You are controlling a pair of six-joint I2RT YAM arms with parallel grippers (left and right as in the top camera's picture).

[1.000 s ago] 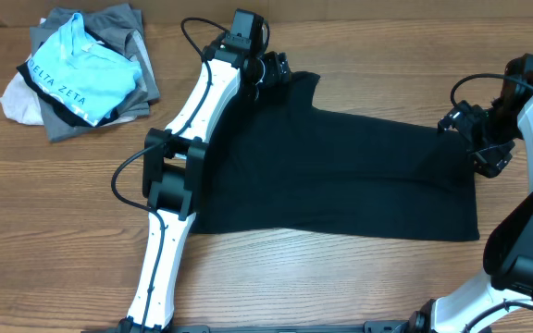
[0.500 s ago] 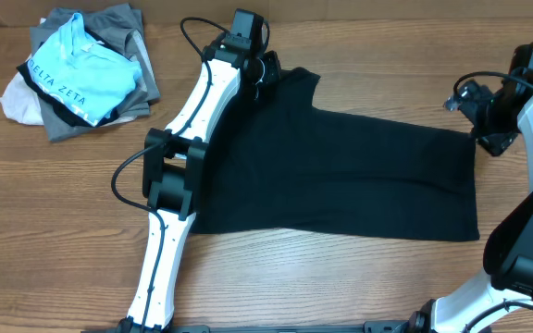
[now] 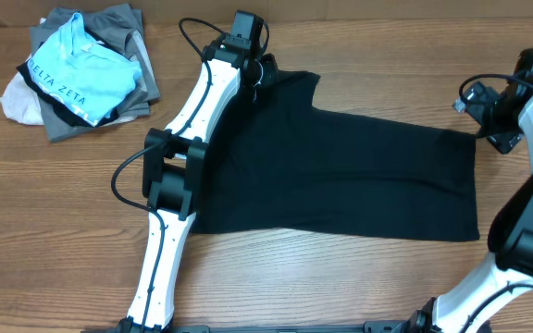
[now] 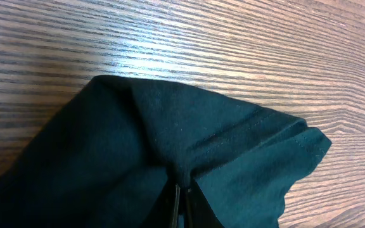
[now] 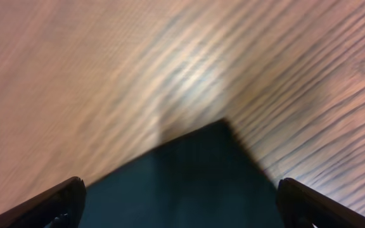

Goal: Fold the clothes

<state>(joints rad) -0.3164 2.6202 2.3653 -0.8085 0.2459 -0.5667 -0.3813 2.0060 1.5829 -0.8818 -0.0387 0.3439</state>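
The black T-shirt's far corner should be grabbed by my right gripper next, while my left gripper holds the T-shirt's sleeve. Then the T-shirt's far side can be folded over.
The black T-shirt [image 3: 340, 176] lies spread flat across the middle of the table. My left gripper [image 3: 265, 72] is at its far left sleeve, shut on a pinch of the sleeve fabric. In the left wrist view the fingers [image 4: 181, 199] meet under a raised fold of the shirt [image 4: 170, 133], whose hemmed sleeve edge shows at the right. My right gripper [image 3: 496, 129] hovers open at the shirt's far right corner. The right wrist view, which is blurred, shows that corner [image 5: 201, 171] between my wide-apart gripper's [image 5: 182, 190] fingers, which do not touch it.
A pile of other garments [image 3: 109, 37] lies at the far left, with a light blue lettered shirt [image 3: 81, 79] on top. The left arm [image 3: 179, 157] stretches over the shirt's left edge. Bare wood table [image 3: 63, 231] surrounds the shirt.
My left gripper has closed on the sleeve fabric. My right gripper has moved up and to the right, off the shirt's right edge toward its far corner.
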